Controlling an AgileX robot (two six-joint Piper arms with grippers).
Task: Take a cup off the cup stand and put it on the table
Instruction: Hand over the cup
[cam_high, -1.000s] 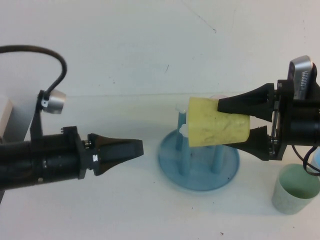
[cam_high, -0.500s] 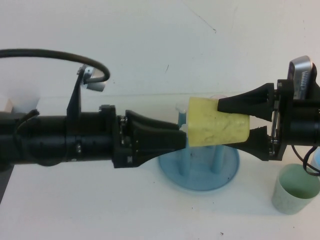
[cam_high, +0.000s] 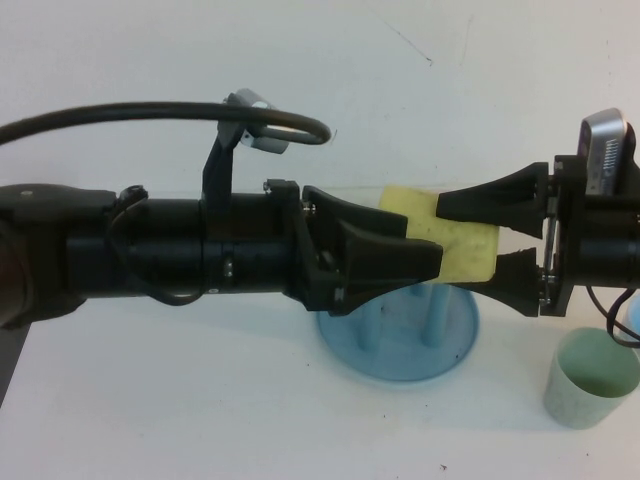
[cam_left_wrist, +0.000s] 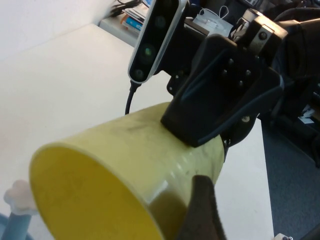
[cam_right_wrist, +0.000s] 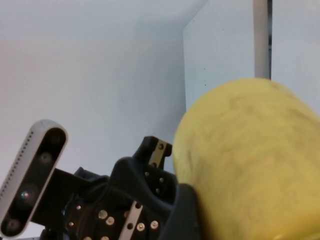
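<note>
My left gripper will grab the cup next by the side at its open rim (cam_high: 397, 207) (cam_left_wrist: 95, 134). The fingers of my right gripper already cover the cup's closed end.
The yellow cup (cam_high: 462, 250) lies on its side in the air above the blue cup stand (cam_high: 400, 352), clear of its pegs. My right gripper (cam_high: 466, 240) is shut on the cup's closed end, one finger above it and one below. My left gripper (cam_high: 420, 248) reaches in from the left and is open at the cup's mouth end. In the left wrist view the cup's mouth (cam_left_wrist: 95, 200) faces the camera and one left finger (cam_left_wrist: 200, 212) lies along its outer wall. In the right wrist view the cup (cam_right_wrist: 250, 160) fills the right part of the frame. The white table (cam_high: 200, 410) lies below.
A pale green cup (cam_high: 590, 380) stands on the table at the front right, near my right arm. A white flower cap on a blue peg (cam_left_wrist: 17, 195) shows below the cup. The left arm's cable (cam_high: 150, 110) arches over the table.
My left arm has swung right across the table, from well left of the stand up to the cup's mouth. The right gripper and the cup have stayed in place.
</note>
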